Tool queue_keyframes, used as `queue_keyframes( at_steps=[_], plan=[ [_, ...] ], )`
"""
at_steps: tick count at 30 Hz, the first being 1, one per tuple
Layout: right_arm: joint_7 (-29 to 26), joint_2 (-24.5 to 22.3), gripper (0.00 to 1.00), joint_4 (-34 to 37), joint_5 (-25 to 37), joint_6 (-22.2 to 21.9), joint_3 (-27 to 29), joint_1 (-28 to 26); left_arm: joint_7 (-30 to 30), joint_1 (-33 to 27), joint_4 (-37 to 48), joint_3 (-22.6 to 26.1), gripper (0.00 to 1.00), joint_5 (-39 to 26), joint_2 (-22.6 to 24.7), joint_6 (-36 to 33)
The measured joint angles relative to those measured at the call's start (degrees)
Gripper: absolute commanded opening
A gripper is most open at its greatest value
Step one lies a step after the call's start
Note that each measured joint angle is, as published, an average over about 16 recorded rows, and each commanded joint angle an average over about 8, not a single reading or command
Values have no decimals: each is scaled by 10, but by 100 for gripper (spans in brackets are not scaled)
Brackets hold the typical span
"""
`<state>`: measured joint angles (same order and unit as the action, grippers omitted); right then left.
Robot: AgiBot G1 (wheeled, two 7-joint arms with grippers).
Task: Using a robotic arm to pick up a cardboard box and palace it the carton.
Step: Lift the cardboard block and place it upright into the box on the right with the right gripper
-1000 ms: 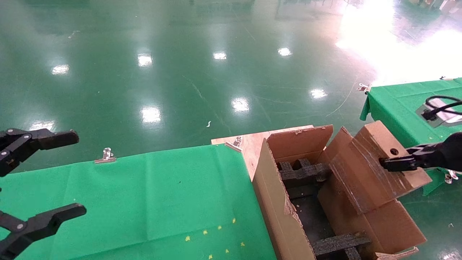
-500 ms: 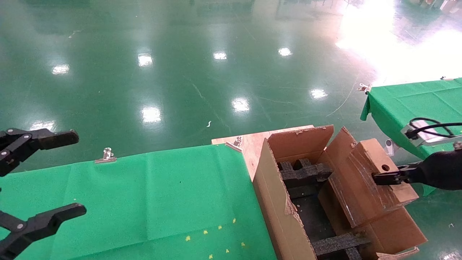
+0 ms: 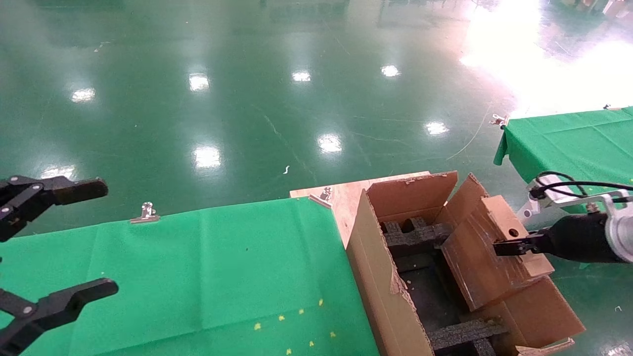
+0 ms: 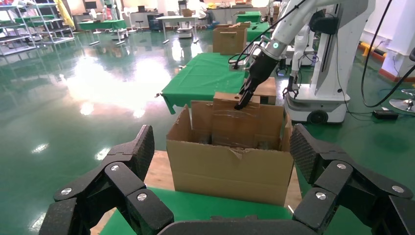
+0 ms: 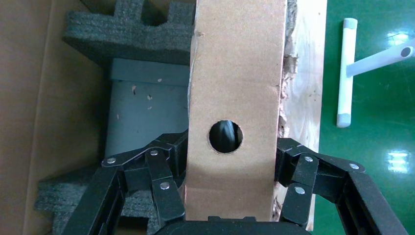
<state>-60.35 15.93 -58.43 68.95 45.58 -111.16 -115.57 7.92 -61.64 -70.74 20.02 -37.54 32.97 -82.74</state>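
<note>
My right gripper should lower the box farther in before it lets go, because the box's lower edge (image 3: 457,279) is high above the dark bottom of the carton.
The small brown cardboard box (image 3: 487,252) hangs tilted over the right side of the large open carton (image 3: 381,282), its lower end inside the carton. My right gripper (image 3: 509,245), on the robotic arm (image 3: 578,243), is shut on the box's narrow face beside a round hole (image 5: 225,136). In the right wrist view the box (image 5: 235,73) fills the space between the fingers (image 5: 164,181), with black foam inserts (image 5: 132,29) below. My left gripper (image 3: 104,237) stays open and empty over the green table's left edge; its wrist view shows the carton (image 4: 230,171) and the box (image 4: 237,127).
A green cloth table (image 3: 198,267) with metal clips (image 3: 144,213) lies left of the carton. A wooden board (image 3: 341,195) sits under the carton. A second green table (image 3: 568,138) stands at the right. Glossy green floor surrounds everything.
My right gripper has carried the cardboard box leftward and downward, so it now sits lower, partly inside the carton. The left arm has not moved.
</note>
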Motion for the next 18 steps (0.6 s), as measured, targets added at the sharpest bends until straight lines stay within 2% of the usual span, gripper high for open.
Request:
queue_keyframes(
  at_steps=[18],
  plan=[
    [-16, 67, 0, 35, -11, -76, -22, 82, 0, 0, 0, 0, 100, 0, 0, 0]
  ],
)
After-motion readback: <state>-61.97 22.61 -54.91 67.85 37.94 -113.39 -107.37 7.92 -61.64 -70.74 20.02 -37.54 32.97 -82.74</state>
